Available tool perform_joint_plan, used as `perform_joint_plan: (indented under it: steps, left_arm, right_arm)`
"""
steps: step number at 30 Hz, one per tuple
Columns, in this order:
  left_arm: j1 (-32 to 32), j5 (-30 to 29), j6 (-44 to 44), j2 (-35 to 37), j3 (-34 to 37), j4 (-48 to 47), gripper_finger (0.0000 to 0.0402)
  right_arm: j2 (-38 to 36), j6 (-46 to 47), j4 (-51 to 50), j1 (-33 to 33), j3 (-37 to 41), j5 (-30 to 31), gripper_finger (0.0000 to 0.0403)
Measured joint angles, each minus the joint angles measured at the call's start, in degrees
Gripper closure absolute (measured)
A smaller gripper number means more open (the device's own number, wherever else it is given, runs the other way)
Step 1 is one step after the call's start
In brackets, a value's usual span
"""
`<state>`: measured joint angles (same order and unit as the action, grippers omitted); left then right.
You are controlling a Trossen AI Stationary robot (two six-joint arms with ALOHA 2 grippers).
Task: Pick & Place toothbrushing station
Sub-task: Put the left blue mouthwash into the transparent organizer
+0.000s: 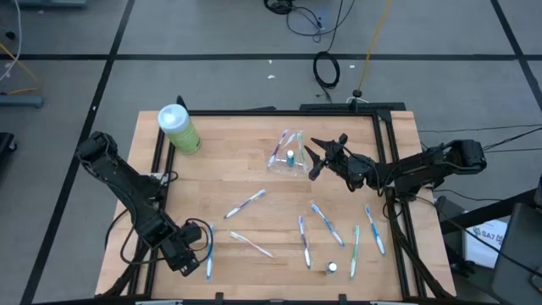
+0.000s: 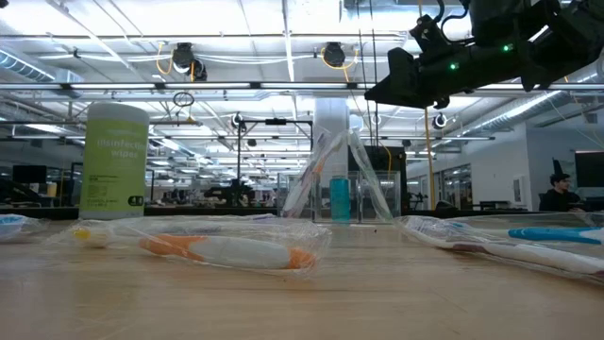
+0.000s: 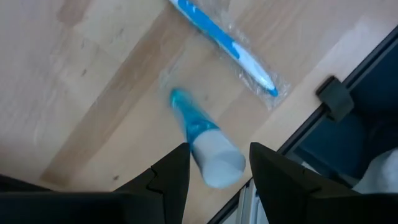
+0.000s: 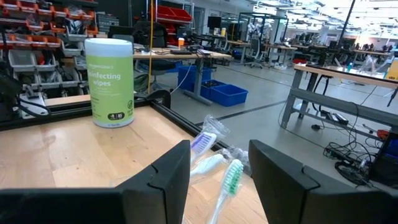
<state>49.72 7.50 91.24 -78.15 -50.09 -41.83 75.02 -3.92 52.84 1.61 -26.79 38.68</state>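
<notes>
I will grab the small blue tube by its white cap [image 3: 205, 146] with my left gripper.
The clear plastic cup [image 1: 288, 157] stands upright near the table's far middle, with a teal tube and toothbrushes in it; it also shows in the low view [image 2: 335, 179]. My right gripper [image 1: 312, 159] is open and empty, raised just right of the cup, and faces the purple and green toothbrushes [image 4: 214, 162]. My left gripper [image 1: 193, 258] is open at the front left. Its fingers stand on either side of a small blue tube with a white cap [image 3: 205, 146]. A wrapped blue toothbrush [image 3: 224, 43] lies just beyond it. Several wrapped toothbrushes [image 1: 326, 222] and a tube [image 1: 332, 267] lie on the front half. My left gripper has the tube's white cap [image 3: 214, 163] between its two fingers, and the cap nearly fills the gap. The tube is blurred, and I cannot tell whether the fingers touch it.
The big light-green wipes bottle [image 1: 179, 129] stands at the far left corner. Black frame rails run along the table's edges [image 1: 389, 169]. An orange-and-white wrapped toothbrush [image 2: 226, 250] lies near the front. Bare wood lies between the bottle and the cup.
</notes>
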Motion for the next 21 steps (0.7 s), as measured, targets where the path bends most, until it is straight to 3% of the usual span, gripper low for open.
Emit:
perform_joint_plan:
  steps: [21]
  left_arm:
    - [1.11, -1.50, -0.94, 0.02, 0.00, -1.07, 0.0232]
  right_arm:
    - [0.00, 0.02, 0.00, -0.02, 0.00, 0.00, 0.0248]
